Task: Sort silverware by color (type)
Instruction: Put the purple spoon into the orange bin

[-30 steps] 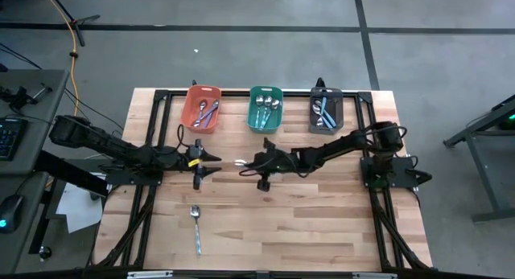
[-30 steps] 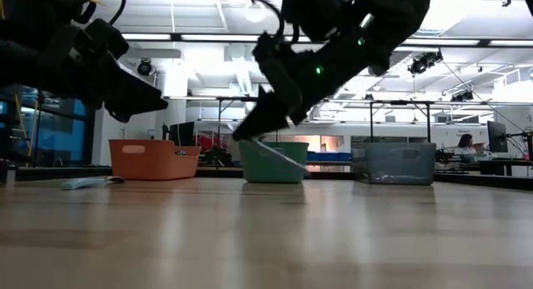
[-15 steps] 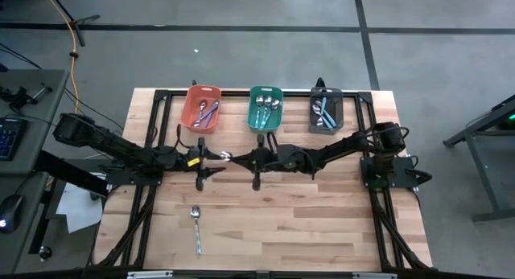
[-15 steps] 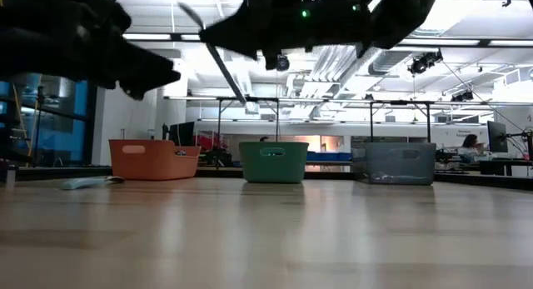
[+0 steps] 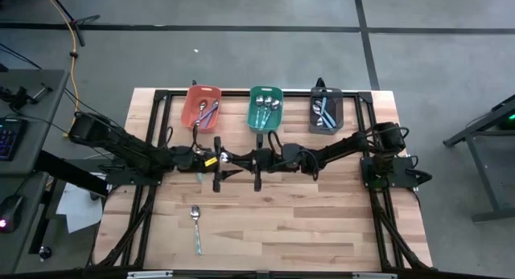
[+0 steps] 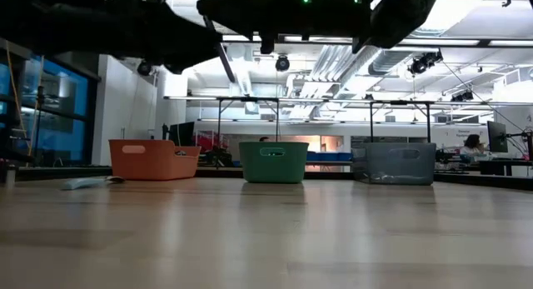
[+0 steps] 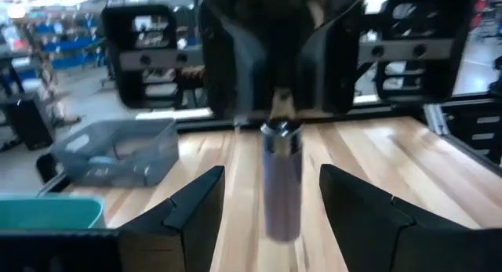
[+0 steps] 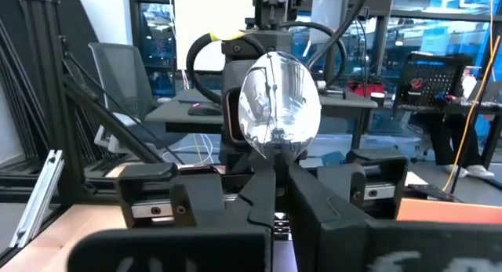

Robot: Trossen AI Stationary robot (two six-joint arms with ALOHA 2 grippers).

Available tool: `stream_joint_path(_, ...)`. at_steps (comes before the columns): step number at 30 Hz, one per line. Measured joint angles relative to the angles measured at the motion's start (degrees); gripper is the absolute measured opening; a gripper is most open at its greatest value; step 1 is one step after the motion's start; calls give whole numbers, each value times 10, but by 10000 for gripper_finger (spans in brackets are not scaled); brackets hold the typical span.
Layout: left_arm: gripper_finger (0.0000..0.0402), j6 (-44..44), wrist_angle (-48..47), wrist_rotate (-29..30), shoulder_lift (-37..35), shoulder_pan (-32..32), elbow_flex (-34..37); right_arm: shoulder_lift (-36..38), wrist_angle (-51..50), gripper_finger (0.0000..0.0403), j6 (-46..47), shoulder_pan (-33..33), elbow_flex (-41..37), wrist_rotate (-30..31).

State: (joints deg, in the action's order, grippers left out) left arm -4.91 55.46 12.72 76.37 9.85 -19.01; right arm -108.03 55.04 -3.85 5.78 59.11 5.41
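Note:
My left gripper grabs the spoon by its purple handle (image 7: 282, 174) beside the metal collar next, to sort it into the orange bin.
My right gripper (image 5: 240, 159) is shut on a spoon with a purple handle (image 7: 281, 178) above the table's middle. The spoon's shiny bowl (image 8: 280, 96) stands up past the fingertips and points at my left gripper (image 5: 232, 162). That gripper faces it, open, with one finger (image 7: 196, 213) on each side of the spoon and touching nothing. In the low view the spoon (image 6: 218, 41) is a thin slanting line high over the table. Another spoon (image 5: 195, 227) lies flat on the wood near the front left. My right gripper pinches the spoon between its two fingers at the neck (image 8: 272, 158), just below the bowl. The fingers come in level from the table's right. The bowl sticks out beyond the fingertips and the handle slants down below them. The spoon is clear of the table.
Three bins stand in a row at the far edge, each holding spoons: orange (image 5: 202, 108), teal (image 5: 265, 108) and dark grey (image 5: 326, 110). The black frame rail (image 5: 241, 92) runs behind them. Mostly bare wood lies between the grippers and the near edge, with one loose spoon on it toward the left.
My left gripper has moved toward the table's right and up, closing in on the right gripper, and has rolled a little. My right gripper has risen and tipped from pointing down to level. That swung the spoon's bowl end up toward the left gripper.

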Motion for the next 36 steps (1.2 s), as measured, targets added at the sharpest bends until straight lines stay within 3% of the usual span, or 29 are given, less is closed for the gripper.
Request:
stream_joint_path(9,181,-24,43,-4,26,-1,-7,0,7,0,-11,2,0,0)
stream_joint_path(18,50,-51,45,-13,25,-2,-7,0,9,0,-30,2,0,-3)
stream_joint_path(26,48,-53,43,-16,25,-1,-7,0,6,18,-35,3,0,3)
stream_joint_path(36,48,-54,39,20,24,-2,-7,18,-17,95,-40,3,0,62)
